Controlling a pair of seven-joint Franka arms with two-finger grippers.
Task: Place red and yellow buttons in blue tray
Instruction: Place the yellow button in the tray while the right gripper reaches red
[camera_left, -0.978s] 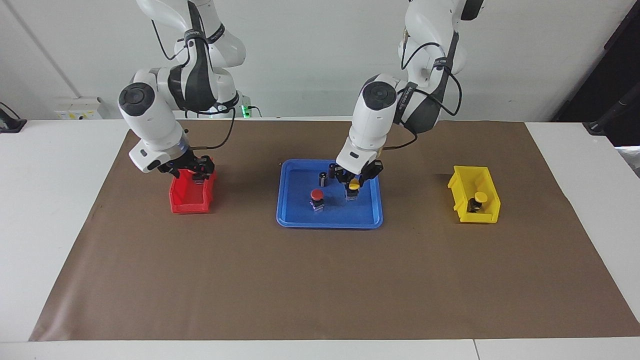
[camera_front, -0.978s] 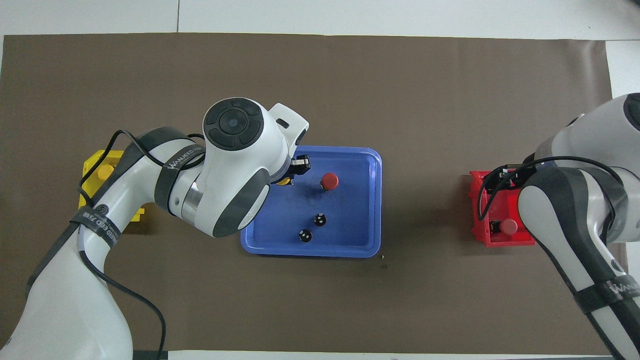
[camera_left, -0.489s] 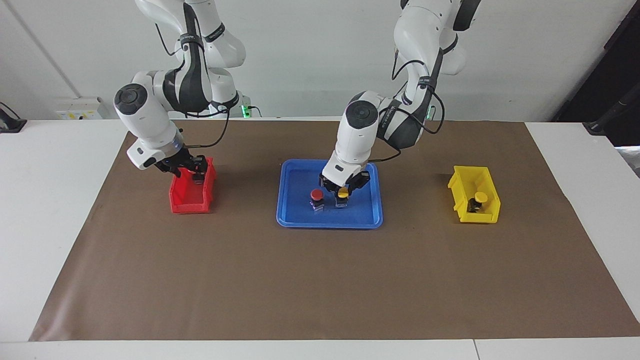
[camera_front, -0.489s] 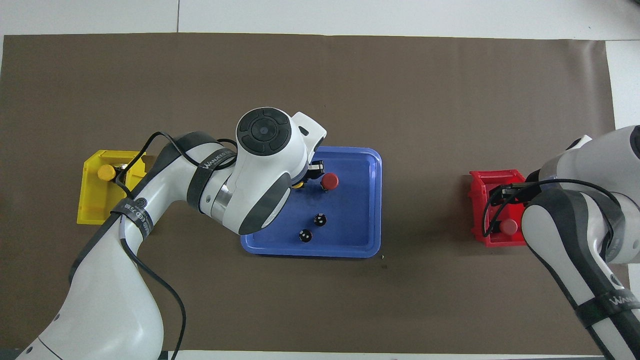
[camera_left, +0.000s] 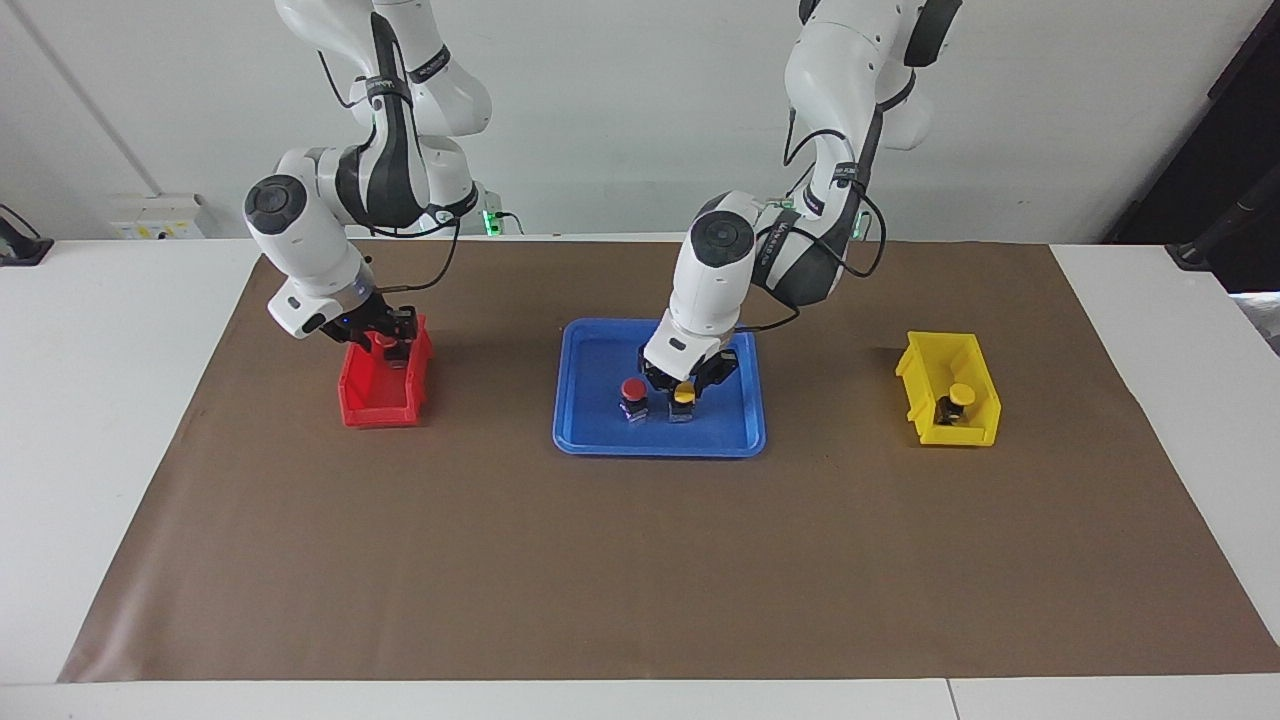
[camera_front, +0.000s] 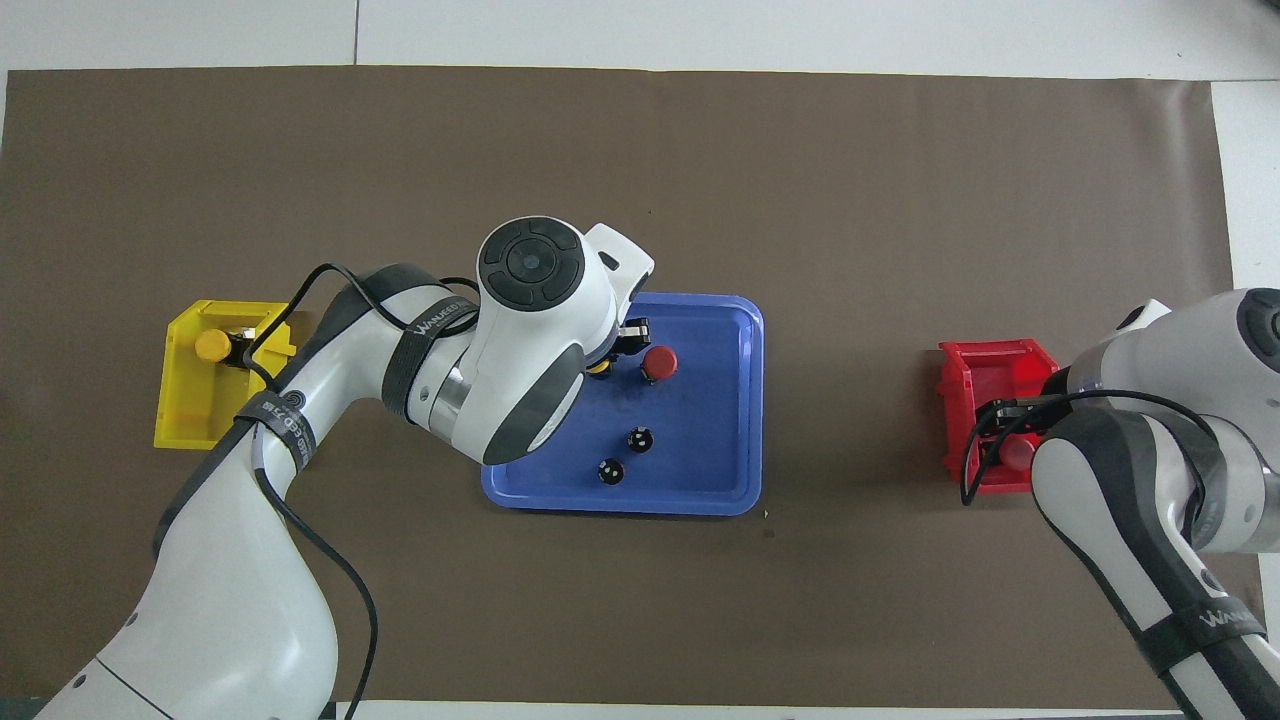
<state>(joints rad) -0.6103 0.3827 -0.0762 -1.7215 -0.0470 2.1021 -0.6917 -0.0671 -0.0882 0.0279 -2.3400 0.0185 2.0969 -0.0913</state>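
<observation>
The yellow button sits low in the blue tray, so I need to open my left gripper and let the button go.
The blue tray (camera_left: 598, 372) lies mid-table, also in the overhead view (camera_front: 712, 400). In it stands a red button (camera_left: 632, 391). My left gripper (camera_left: 684, 388) is low in the tray, shut on a yellow button (camera_left: 684, 394) right beside that red button. A second yellow button (camera_left: 959, 394) sits in the yellow bin (camera_left: 948, 432). My right gripper (camera_left: 383, 343) is open, above the end of the red bin (camera_left: 380, 408) nearer the robots. A second red button (camera_front: 1018, 453) lies there with its cap still clear of the fingers.
Two small dark cylinders (camera_front: 640, 438) (camera_front: 610, 471) stand in the tray, nearer the robots than the buttons. A brown mat (camera_left: 640, 560) covers the table. The red bin is toward the right arm's end, the yellow bin toward the left arm's end.
My left gripper carried the yellow button a little way and lowered it beside the red button. My right gripper shifted over the red bin toward the robots, closer to the red button.
</observation>
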